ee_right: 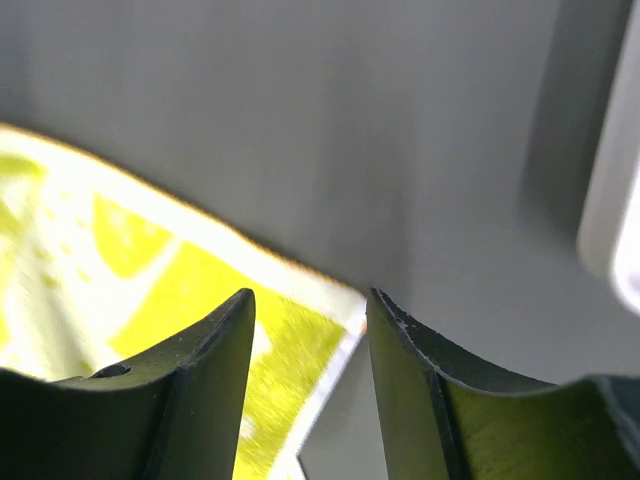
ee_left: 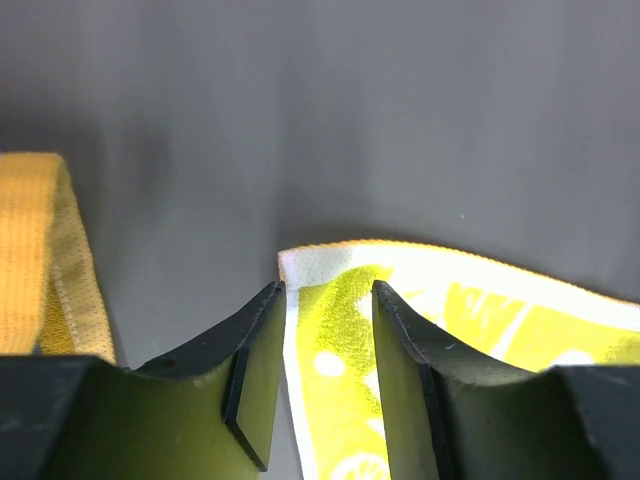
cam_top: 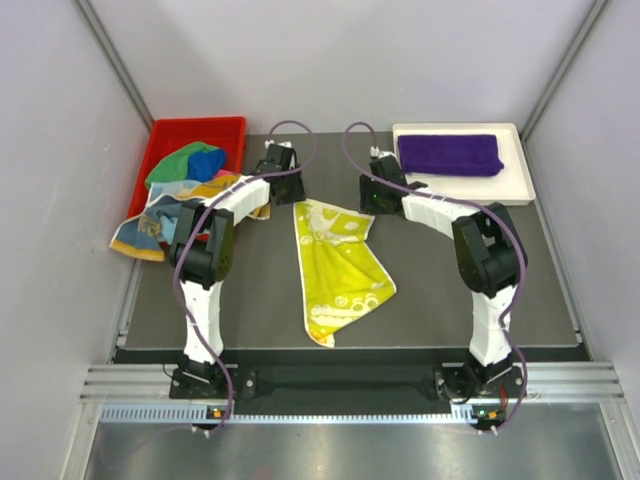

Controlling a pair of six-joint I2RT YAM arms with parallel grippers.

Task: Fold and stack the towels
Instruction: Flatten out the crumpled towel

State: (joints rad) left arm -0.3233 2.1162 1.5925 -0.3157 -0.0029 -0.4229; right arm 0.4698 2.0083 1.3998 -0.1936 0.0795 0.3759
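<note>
I should next take hold of the yellow towel with my left gripper at its far corner, opposite my right gripper's corner, to straighten and fold the towel.
A pale yellow printed towel lies on the dark mat between the arms, creased and skewed. My left gripper stands open over its far left corner; in the left wrist view that corner of the yellow towel lies between the parted fingers of the left gripper, not pinched. My right gripper is open over the far right corner, and the yellow towel reaches in under the right gripper. A folded purple towel rests in the white tray. Multicoloured towels fill the red bin.
One printed towel spills out of the red bin onto the mat's left edge; its orange-yellow hem shows left of my left fingers. The tray's white rim is close on the right of my right gripper. Grey walls enclose the table.
</note>
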